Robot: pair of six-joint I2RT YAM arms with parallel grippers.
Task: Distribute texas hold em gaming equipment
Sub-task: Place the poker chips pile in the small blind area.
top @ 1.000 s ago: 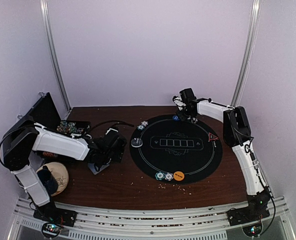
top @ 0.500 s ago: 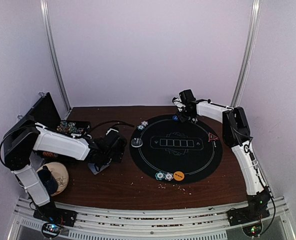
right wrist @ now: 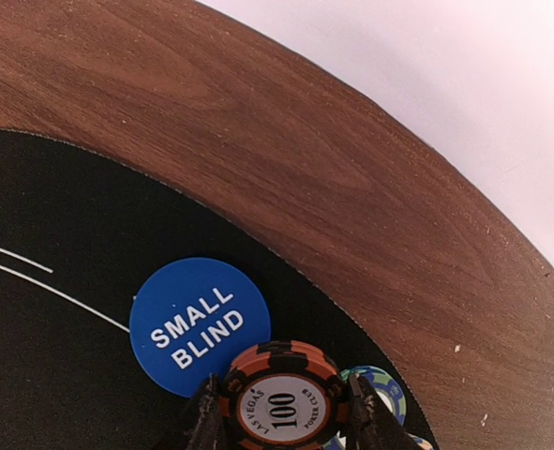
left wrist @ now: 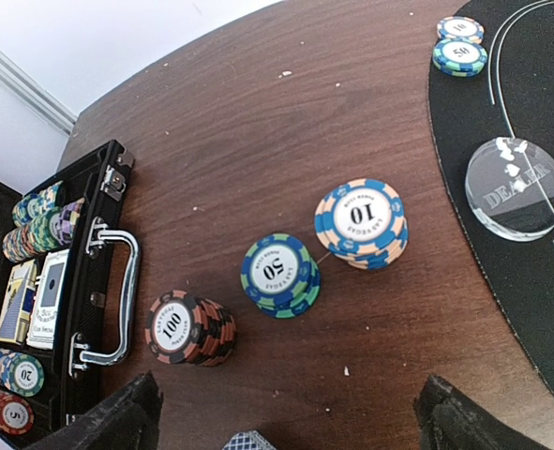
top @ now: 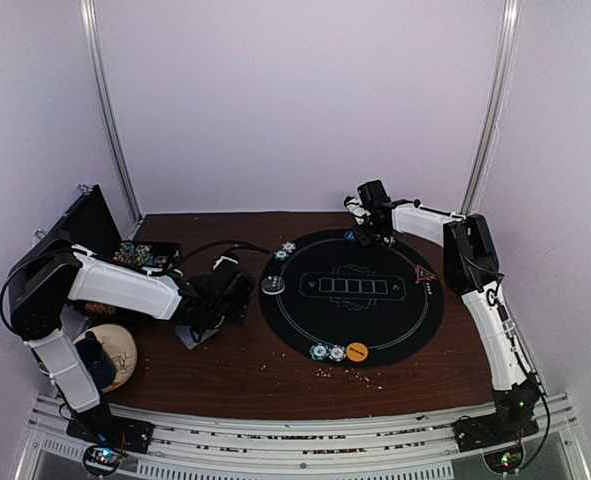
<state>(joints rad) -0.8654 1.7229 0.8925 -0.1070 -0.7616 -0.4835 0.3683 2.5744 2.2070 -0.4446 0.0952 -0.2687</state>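
Note:
The stack sits low over the flat mat between the SMALL BLIND disc (right wrist: 197, 319) and the blue-green chip, so the stack is ready for my right gripper to release now.
My right gripper (right wrist: 281, 417) is shut on a short stack of black-and-orange 100 chips (right wrist: 281, 398), low over the far rim of the black mat (right wrist: 52, 309). The stack is next to the blue SMALL BLIND disc (right wrist: 197, 319), with a blue-green chip (right wrist: 381, 382) just behind it. In the top view this gripper (top: 367, 232) is at the mat's back edge. My left gripper (left wrist: 291, 436) is open over the wood, near three stacks: 100s (left wrist: 187, 328), 50s (left wrist: 278, 275) and 10s (left wrist: 361, 223). A blue-patterned card corner (left wrist: 248, 441) shows between its fingers.
An open black case (left wrist: 103, 281) with chips and card decks lies at the left. The clear dealer button (left wrist: 516, 187) and two chip piles (left wrist: 459, 54) sit on the mat's left edge. An orange disc (top: 356, 351), chips (top: 327, 352) and a red triangle (top: 424, 274) also lie on the mat. A dark mug on a round, pale plate stands front left.
My right gripper has stayed nearly still at the mat's back edge with the chips. The left arm has barely moved.

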